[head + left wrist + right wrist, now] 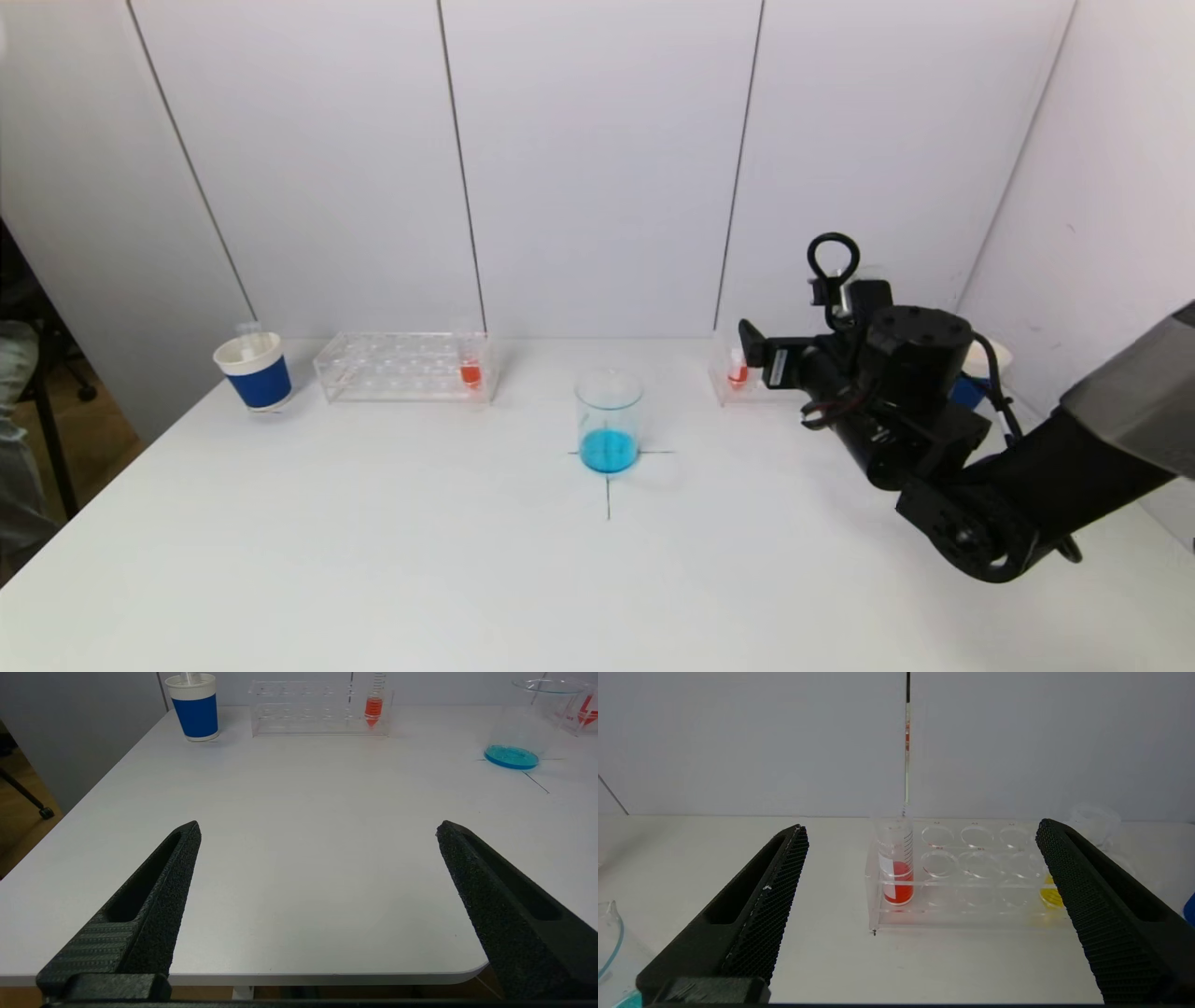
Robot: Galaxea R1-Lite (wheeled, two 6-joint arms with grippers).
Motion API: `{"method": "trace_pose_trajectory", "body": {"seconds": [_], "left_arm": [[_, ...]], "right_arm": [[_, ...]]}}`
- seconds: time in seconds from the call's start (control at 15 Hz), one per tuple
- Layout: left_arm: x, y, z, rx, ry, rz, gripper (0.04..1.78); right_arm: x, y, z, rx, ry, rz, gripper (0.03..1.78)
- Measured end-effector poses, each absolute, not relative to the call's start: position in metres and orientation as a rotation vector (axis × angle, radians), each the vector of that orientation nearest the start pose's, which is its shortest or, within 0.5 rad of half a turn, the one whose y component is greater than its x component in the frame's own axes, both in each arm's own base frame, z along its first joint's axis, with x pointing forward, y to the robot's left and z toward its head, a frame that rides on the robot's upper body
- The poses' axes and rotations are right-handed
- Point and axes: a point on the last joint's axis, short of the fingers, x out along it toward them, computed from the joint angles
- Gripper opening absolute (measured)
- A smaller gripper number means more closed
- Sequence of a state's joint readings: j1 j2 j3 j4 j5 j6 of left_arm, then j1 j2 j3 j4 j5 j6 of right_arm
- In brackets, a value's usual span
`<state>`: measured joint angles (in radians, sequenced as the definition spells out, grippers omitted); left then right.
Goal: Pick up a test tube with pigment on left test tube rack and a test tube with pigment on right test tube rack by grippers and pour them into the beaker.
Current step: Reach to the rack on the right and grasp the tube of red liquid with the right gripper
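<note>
I should next grab the test tube's upper sides under the test tube's opening with my right gripper to pour it, as the rack's plates surround its red-filled bottom.
A glass beaker with blue liquid stands at the table's middle. The left clear rack holds one test tube of red pigment at its right end. The right rack holds a red-pigment tube at its near-left corner and a yellow one at the far end. My right gripper is open and empty, just in front of the right rack, with the red tube ahead of it. My left gripper is open and empty above the table's near edge, out of the head view.
A blue-and-white paper cup stands left of the left rack. Another cup is partly hidden behind my right arm. White wall panels close the back and right. The table's front edge lies just under my left gripper.
</note>
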<state>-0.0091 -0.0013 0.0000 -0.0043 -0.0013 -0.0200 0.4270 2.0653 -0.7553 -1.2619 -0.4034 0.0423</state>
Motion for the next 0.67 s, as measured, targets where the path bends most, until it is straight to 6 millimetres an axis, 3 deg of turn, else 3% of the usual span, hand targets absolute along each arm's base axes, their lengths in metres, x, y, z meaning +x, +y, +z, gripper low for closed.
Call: {"method": "trace_pose_trajectory", "body": {"seconds": [0.67], "left_arm": [[-0.023, 0.0, 0.076, -0.02, -0.005, -0.011, 1.76]], "right_arm": [[0.365, 0.159, 0.073, 0.016, 0.061, 0.012, 1.77]]}}
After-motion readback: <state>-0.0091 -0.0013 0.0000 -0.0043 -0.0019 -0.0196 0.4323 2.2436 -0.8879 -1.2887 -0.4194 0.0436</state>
